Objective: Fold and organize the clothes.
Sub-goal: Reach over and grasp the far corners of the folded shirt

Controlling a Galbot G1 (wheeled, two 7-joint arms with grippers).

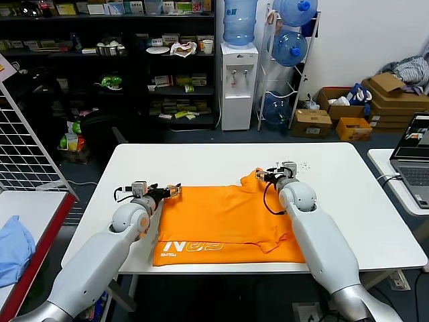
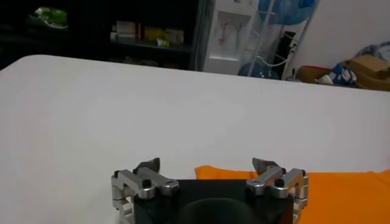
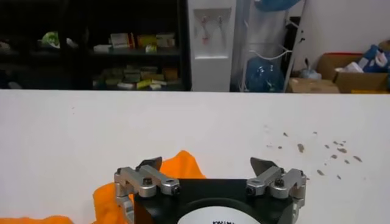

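The orange t-shirt (image 1: 214, 218) needs to be folded further. My left gripper should grab the folded corner (image 1: 179, 190) opposite the white lettering next.
The clothes are one bright orange t-shirt (image 1: 224, 225), folded into a rough rectangle on the white table (image 1: 221, 161), white lettering along its near edge. My left gripper (image 1: 173, 190) hovers at the shirt's far left corner, open, nothing between its fingers; its wrist view shows an orange edge (image 2: 341, 182) just past the open gripper (image 2: 207, 163). At the shirt's far right corner, where the fabric rises in a small peak (image 3: 183, 165), my right gripper (image 1: 267, 176) stands open and empty. The right wrist view shows that gripper (image 3: 206, 162) wide open beside the peak.
A light blue cloth (image 1: 13, 248) lies on a side table at the left. A laptop (image 1: 414, 157) sits on another table at the right. Shelves (image 1: 107, 60), a water dispenser (image 1: 239, 80) and cardboard boxes (image 1: 348, 114) stand behind the table.
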